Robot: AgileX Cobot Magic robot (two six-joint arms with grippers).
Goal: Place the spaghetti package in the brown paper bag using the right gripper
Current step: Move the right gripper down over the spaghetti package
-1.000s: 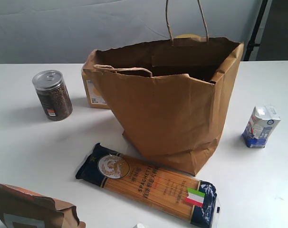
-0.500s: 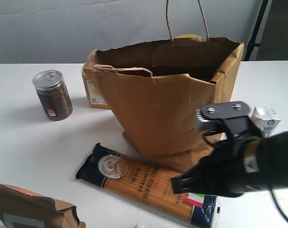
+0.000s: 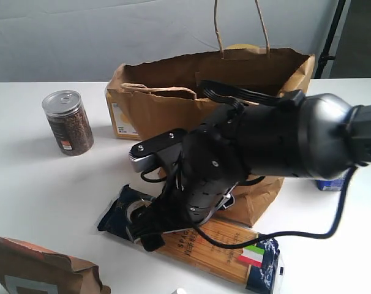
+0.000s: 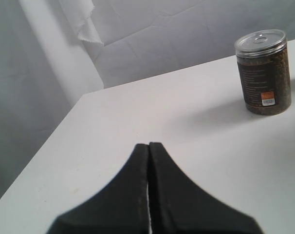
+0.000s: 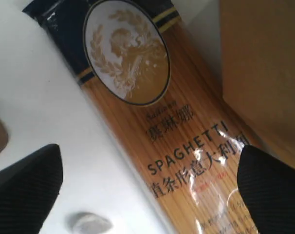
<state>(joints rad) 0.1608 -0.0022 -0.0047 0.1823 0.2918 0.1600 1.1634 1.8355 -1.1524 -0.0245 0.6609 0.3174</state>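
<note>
My right gripper needs to go down to the spaghetti package before it closes. My fingers are above the package in the right wrist view.
The spaghetti package (image 3: 228, 241) lies flat on the white table in front of the brown paper bag (image 3: 161, 113), which stands upright with its mouth open. My right gripper (image 3: 149, 236) hangs low over the packet's emblem half, and the bulky black arm hides the middle of the bag. In the right wrist view the gripper (image 5: 147, 183) is open. Its fingers (image 5: 26, 180) stand wide apart, with the spaghetti package (image 5: 152, 126) below the gap and the bag wall (image 5: 264, 63) alongside. My left gripper (image 4: 148, 145) is shut and empty over bare table.
A clear can of dark grains (image 3: 67, 122) stands at the left, also in the left wrist view (image 4: 262, 73). A labelled cardboard box (image 3: 120, 119) sits behind the bag. A smaller brown bag (image 3: 38, 269) lies at the front left. A blue-and-white carton (image 3: 329, 184) peeks out behind the arm.
The right arm came into view from the right and swept left across the packet, now covering its middle and the bag's front. Nothing on the table has moved.
</note>
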